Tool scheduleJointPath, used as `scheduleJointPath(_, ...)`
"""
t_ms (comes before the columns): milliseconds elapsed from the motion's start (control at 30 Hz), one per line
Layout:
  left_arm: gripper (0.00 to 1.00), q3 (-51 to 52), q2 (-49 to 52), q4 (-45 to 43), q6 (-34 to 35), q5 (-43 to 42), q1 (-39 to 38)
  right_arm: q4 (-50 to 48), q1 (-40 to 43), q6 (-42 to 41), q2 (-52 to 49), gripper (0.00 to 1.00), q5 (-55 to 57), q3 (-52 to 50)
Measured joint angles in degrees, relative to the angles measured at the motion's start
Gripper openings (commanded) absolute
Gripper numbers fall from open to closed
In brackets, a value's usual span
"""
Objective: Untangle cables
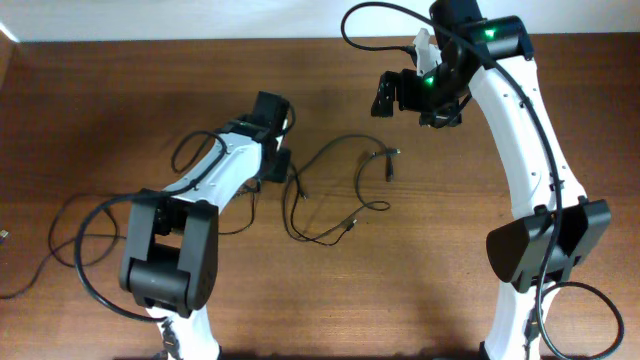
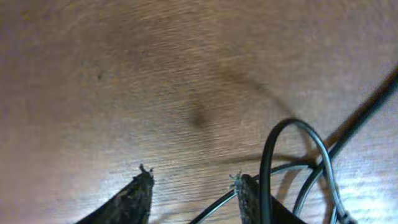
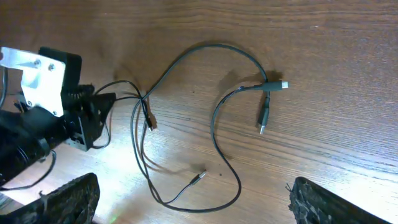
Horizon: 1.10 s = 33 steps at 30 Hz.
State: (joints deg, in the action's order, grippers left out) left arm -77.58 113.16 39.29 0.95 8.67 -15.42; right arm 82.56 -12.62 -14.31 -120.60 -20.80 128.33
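Note:
The plug ends should stay free to untangle, so the robot's left gripper should next grab the cables by the thin part [image 1: 290, 178] [image 2: 216, 205] beside the bent loop.
The cables [image 1: 340, 190] are thin black cords lying in loose open loops on the wooden table, between the two arms. Two of their small plug ends [image 3: 264, 121] lie together, crossing at the right; the others lie apart from each other. My left gripper [image 1: 283, 172] is low at the cords' left end. Its jaws are open in the left wrist view [image 2: 193, 186], with one thin cord [image 2: 214, 208] crossing the gap and a loop [image 2: 292, 130] just right of the right finger [image 2: 247, 196]. My right gripper [image 1: 395, 95] hangs high over the far side of the table, wide open [image 3: 196, 202] and empty, looking down on the cables [image 3: 214, 118].
Thick black arm cables [image 1: 90, 235] loop across the table beside the left arm's base [image 1: 170, 255]. The right arm's base [image 1: 545, 250] stands at the front right. The table's far edge [image 1: 200, 40] meets a white wall.

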Motion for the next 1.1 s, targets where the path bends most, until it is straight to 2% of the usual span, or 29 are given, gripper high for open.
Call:
scheduleJointPath(167,0.37,0.0,2.7,-0.1,-9.1,-3.2,0.6,0.0,0.0,0.2,0.0,0.99,0.0,0.0)
scheduleJointPath(400,0.29,-0.7,3.8,-0.5,-11.5,-4.2,0.6,0.2,0.0,0.4,0.0,0.99,0.0,0.0)
scheduleJointPath(433,0.26,-0.7,3.9,-0.5,-11.6,-4.3,0.5,0.2,0.0,0.5,0.0,0.99,0.0,0.0)
scheduleJointPath(467,0.17,-0.7,3.9,-0.5,-11.7,-4.3,0.5,0.2,0.0,0.6,0.0,0.99,0.0,0.0)
scheduleJointPath(500,0.00,-0.7,3.9,-0.6,-11.9,-4.2,0.5,0.2,0.0,0.6,0.0,0.99,0.0,0.0)
scheduleJointPath(667,0.00,-1.2,4.3,-0.4,-11.1,-2.6,0.5,0.2,0.0,0.6,0.0,0.99,0.0,0.0)
scheduleJointPath(733,0.00,-4.3,5.0,4.9,-8.8,-2.1,0.6,0.2,0.0,0.6,0.0,0.99,0.0,0.0)
scheduleJointPath(867,0.00,-20.7,5.4,16.9,-5.4,-2.0,0.7,0.1,0.0,0.8,0.0,0.99,0.0,0.0)
scheduleJointPath(1000,0.00,-40.7,3.1,24.4,-3.0,-2.3,0.8,0.2,0.0,0.8,0.0,0.99,0.0,0.0)
scheduleJointPath(1100,0.00,-51.3,-0.3,28.4,-2.4,-4.0,0.8,0.2,0.0,1.2,0.0,0.99,0.1,0.0)
